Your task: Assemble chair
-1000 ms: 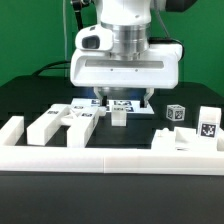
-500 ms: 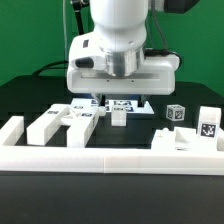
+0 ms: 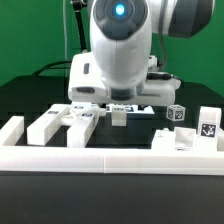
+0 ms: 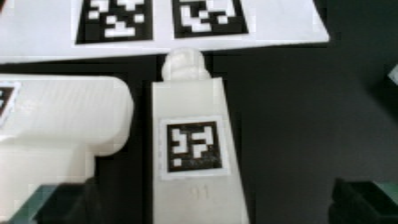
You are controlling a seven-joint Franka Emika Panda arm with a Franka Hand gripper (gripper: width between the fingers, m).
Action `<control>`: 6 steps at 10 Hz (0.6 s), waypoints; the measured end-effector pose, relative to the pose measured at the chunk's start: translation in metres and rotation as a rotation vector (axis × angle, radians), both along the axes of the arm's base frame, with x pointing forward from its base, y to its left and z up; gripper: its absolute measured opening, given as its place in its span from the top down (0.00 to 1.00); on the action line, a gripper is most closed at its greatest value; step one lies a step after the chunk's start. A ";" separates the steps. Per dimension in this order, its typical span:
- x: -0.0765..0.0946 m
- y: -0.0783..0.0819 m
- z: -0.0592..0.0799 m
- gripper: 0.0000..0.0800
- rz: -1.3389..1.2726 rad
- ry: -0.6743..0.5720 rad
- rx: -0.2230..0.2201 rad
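Observation:
Next, my gripper grabs the tagged bar by its plain end and leaves the bar's rounded tip free for joining the chair.
The chair is in loose white tagged pieces on the black table. One long bar with a square tag lies straight between my gripper fingers. Dark fingertips stand well off both of its sides, so the gripper is open and holds nothing. A rounded white piece lies close beside the bar. In the exterior view the bar shows end-on below the tilted hand, which hides the fingers. More pieces lie at the exterior view's left and right.
The marker board lies just beyond the bar's far end. A small tagged cube and a low piece are at the exterior view's right. The long white border rail runs along the front.
The hand has tipped forward over the bar, so its top with the blue light now faces the exterior camera. The fingers stay wide apart. No piece has moved.

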State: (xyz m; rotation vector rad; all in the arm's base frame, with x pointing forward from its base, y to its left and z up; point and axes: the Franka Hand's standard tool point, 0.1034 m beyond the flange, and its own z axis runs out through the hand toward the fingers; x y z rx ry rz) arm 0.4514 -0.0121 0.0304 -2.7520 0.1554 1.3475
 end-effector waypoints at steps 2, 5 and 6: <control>0.004 0.002 -0.002 0.19 0.008 -0.004 0.004; 0.001 -0.002 -0.008 0.19 0.038 -0.013 0.054; 0.000 -0.001 -0.012 0.19 0.042 -0.024 0.050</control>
